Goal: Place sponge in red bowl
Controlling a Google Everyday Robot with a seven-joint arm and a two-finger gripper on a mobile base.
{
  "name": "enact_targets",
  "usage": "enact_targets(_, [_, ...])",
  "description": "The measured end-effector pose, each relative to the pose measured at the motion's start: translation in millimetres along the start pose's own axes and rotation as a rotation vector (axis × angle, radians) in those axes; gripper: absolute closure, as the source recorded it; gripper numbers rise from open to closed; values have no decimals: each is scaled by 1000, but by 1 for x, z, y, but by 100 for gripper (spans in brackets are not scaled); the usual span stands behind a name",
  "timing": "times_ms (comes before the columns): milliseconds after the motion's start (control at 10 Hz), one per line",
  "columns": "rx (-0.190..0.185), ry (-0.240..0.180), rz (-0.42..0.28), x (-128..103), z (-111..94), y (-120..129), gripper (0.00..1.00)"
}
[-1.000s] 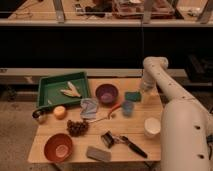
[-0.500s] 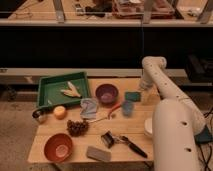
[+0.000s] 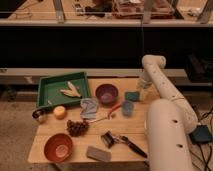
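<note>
The gripper grabs the teal-green sponge by its short end [image 3: 138, 96] next, to place the sponge in the red bowl.
The teal-green sponge [image 3: 132, 96] lies flat on the wooden table [image 3: 45, 135], just right of the purple bowl [image 3: 107, 93]. My gripper [image 3: 142, 89] hangs at the end of the white arm [image 3: 159, 80], right beside the sponge's right edge and slightly above it, open with nothing in it. The orange-red bowl [image 3: 58, 147] with its paler centre stands at the table's front left corner, far from the gripper.
A green tray [image 3: 47, 92] holding a pale object sits at the back left. Around the middle lie a light-blue cup [image 3: 128, 108], a blue-grey cloth [image 3: 89, 108], grapes [image 3: 77, 127], an orange [image 3: 60, 112], a black brush [image 3: 124, 142] and a grey block [image 3: 98, 153]. The thick white forearm covers the table's right side.
The thick lower part of the arm has swung left across the table's right side. The gripper has stayed by the sponge, which has not moved.
</note>
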Motion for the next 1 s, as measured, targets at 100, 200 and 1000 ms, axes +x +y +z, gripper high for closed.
enact_targets(100, [-4,-11,0,-1,1,1,35])
enact_targets(200, [-11,-27,-4,-5,3,2,35])
enact_targets(1000, [-65,-37,-63,-15,18,20,71])
